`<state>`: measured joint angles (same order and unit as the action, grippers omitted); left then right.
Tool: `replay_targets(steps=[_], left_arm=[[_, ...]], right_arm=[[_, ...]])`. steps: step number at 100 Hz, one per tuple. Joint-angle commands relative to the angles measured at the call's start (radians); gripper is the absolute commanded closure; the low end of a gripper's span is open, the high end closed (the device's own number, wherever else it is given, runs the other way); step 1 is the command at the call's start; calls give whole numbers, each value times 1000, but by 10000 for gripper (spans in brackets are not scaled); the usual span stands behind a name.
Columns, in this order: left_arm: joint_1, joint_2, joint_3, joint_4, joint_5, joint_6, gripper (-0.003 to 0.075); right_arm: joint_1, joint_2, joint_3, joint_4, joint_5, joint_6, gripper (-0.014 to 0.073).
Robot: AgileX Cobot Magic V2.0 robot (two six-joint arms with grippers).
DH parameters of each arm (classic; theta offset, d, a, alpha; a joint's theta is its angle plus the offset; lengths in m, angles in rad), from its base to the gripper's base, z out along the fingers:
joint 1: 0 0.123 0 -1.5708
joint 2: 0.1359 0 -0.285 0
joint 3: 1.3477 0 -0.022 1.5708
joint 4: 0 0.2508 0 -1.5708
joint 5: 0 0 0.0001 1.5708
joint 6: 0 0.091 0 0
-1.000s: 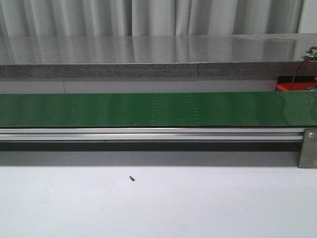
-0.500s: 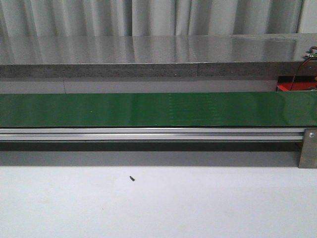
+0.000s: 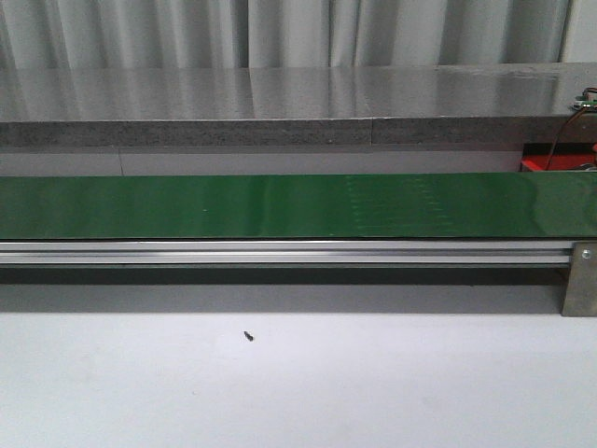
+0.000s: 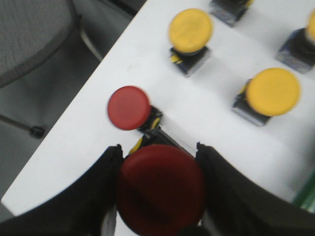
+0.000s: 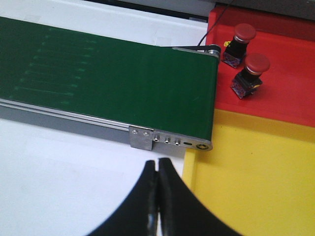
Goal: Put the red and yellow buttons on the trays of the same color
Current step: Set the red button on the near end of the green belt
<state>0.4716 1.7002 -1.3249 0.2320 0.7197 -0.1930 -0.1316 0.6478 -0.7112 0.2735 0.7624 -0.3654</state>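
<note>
My left gripper needs to bring the red button (image 4: 160,189) to the green belt (image 4: 306,206) before it lets go. The button hangs over the white table, short of the belt.
In the left wrist view my left gripper (image 4: 158,162) is shut on a red button (image 4: 160,188), its black fingers pressed to both sides of the cap. Another red button (image 4: 129,107) lies just beyond it on the white table, with yellow buttons (image 4: 190,30) (image 4: 273,91) further off. In the right wrist view my right gripper (image 5: 157,164) is shut and empty, over the white table beside the yellow tray (image 5: 246,187). Behind that, the red tray (image 5: 285,93) holds two red buttons (image 5: 244,32) (image 5: 257,63). Neither gripper shows in the front view.
A green conveyor belt (image 3: 280,205) on an aluminium rail (image 3: 280,252) crosses the front view and ends at the trays (image 5: 147,78). A small dark screw (image 3: 248,335) lies on the white table. The table edge (image 4: 59,147) runs close beside the left gripper.
The faint marks on the green belt have shifted to the right across the front view, so the belt is running. Nothing else there has moved.
</note>
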Motion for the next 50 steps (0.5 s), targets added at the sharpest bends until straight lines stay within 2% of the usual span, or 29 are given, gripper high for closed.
replay_targets(steps=[1, 28, 50], left_arm=[[-55, -60, -55, 0, -16, 23, 678], [-218, -58, -89, -1, -13, 28, 677], [-296, -41, -89, -63, -3, 87, 677]], right_arm=[[-2, -3, -23, 15, -57, -3, 662], [-2, -3, -23, 15, -57, -3, 662], [-2, -3, -23, 15, -57, -3, 662]])
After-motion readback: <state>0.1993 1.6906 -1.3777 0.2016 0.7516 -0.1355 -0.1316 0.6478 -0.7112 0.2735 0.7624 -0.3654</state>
